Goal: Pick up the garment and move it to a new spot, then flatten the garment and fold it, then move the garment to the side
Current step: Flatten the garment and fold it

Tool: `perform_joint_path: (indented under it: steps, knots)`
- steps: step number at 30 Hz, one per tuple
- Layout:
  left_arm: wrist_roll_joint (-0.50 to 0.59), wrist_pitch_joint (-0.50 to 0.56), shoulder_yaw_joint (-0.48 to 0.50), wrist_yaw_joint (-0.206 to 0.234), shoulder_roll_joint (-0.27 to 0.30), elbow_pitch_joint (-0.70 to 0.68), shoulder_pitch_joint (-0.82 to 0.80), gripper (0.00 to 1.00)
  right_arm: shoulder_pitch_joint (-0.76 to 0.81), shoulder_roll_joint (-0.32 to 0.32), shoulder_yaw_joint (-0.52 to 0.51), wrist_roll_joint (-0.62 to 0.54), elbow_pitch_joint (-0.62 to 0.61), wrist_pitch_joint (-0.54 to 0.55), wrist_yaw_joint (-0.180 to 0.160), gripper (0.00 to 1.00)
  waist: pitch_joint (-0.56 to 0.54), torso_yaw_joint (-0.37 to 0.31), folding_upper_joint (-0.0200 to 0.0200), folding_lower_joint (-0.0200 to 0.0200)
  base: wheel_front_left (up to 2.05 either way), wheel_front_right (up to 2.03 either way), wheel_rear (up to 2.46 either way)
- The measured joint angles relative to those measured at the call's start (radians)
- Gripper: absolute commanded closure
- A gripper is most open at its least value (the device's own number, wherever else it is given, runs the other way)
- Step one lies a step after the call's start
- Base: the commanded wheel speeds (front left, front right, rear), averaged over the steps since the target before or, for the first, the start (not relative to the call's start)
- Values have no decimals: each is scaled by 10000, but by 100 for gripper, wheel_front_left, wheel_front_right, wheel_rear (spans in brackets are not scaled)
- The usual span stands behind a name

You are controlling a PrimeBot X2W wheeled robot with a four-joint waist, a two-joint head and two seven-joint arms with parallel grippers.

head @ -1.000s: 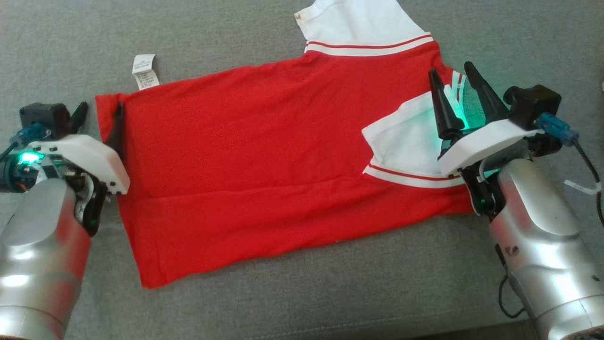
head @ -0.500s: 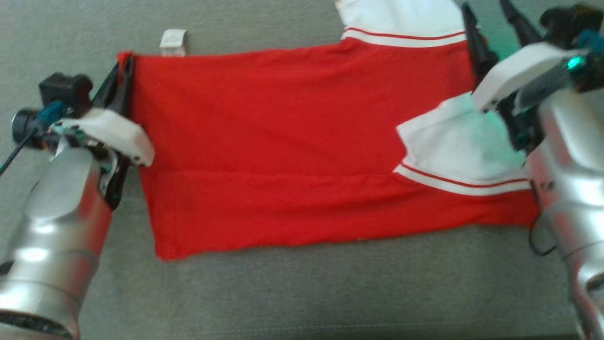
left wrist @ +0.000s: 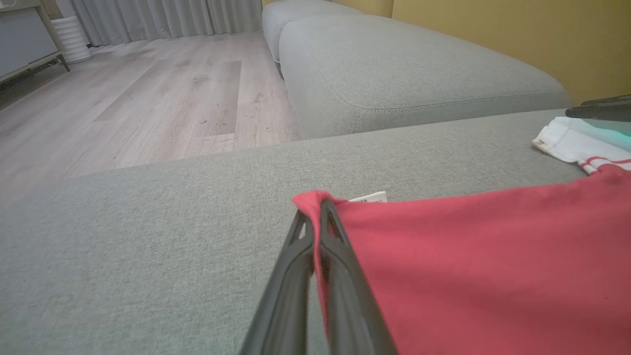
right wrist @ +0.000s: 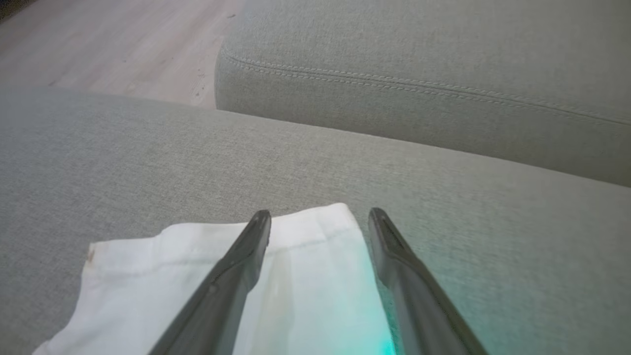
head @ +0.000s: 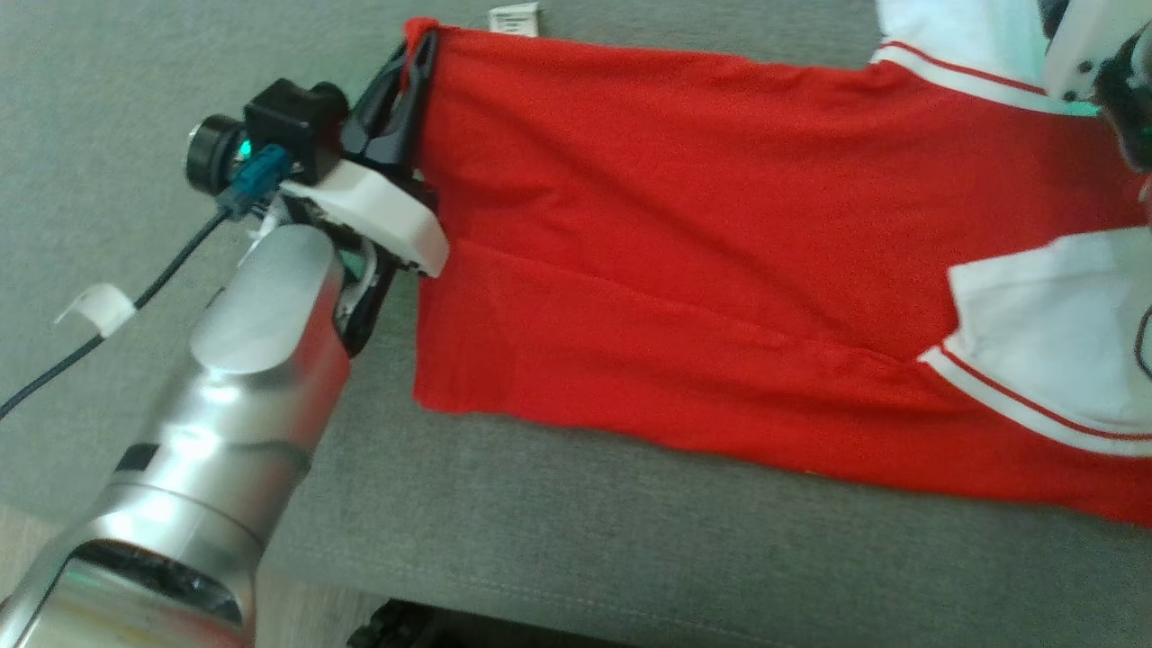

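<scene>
My right gripper is about to grab the red T-shirt's white sleeve by the cuff corner (right wrist: pixel 338 216), so that it can flatten and fold the T-shirt.
The garment (head: pixel 675 225), a red T-shirt with white sleeves, lies spread on the grey cushion (head: pixel 630 540). My left gripper (head: pixel 418 49) is shut on its far hem corner, close to the small white label (head: pixel 515 18). The left wrist view shows red cloth (left wrist: pixel 493 256) pinched between the closed fingers (left wrist: pixel 296 276), and the corner is raised slightly off the cushion. My right gripper (right wrist: pixel 319 214) stands open over the white far sleeve (right wrist: pixel 305 296), fingers on either side of the sleeve's edge. Its white housing (head: pixel 1080 45) shows at the top right of the head view.
The cushion's front edge (head: pixel 504 589) runs along the bottom of the head view. A second grey cushion (left wrist: pixel 419 74) sits beyond it, with wooden floor (left wrist: pixel 148 98) to the left and a yellow sofa backrest (left wrist: pixel 517 34) behind. A tagged cable (head: pixel 94 306) trails from my left wrist.
The left gripper has shut on the hem corner and lifted it slightly. My right arm has moved from the near sleeve to the far one. The head camera has swung, shifting the whole picture.
</scene>
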Motion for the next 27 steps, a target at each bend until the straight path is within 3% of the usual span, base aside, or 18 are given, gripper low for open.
perform_joint_path:
  steps: [7, 20, 21, 22, 27]
  knots:
    - [-107, -12, -280, 2, -274, -94, -270, 100, -691, -178, 201, -761, 834, 330, 0, 0, 351, 452, 0, -1, 0, 0, 0]
    - [-73, -12, -27, 2, -240, -332, -311, 100, -884, -161, -479, -1005, 1766, -244, 0, 0, 333, 274, 0, -3, 0, 0, 0]
    - [-73, -12, 0, 2, -238, -330, -310, 100, -895, -138, -493, -1005, 1787, -201, 0, 38, 344, 264, 1, -3, 0, 0, 0]
    - [-73, -12, 19, 0, -238, -326, -310, 100, -927, -102, -491, -1003, 1797, -148, 0, 100, 357, 253, 0, -3, 0, 0, 0]
    - [29, -12, 245, 6, -230, -320, -309, 100, -1009, 65, -424, -978, 1758, -581, 0, 100, 390, 217, 0, -2, 0, 0, 0]
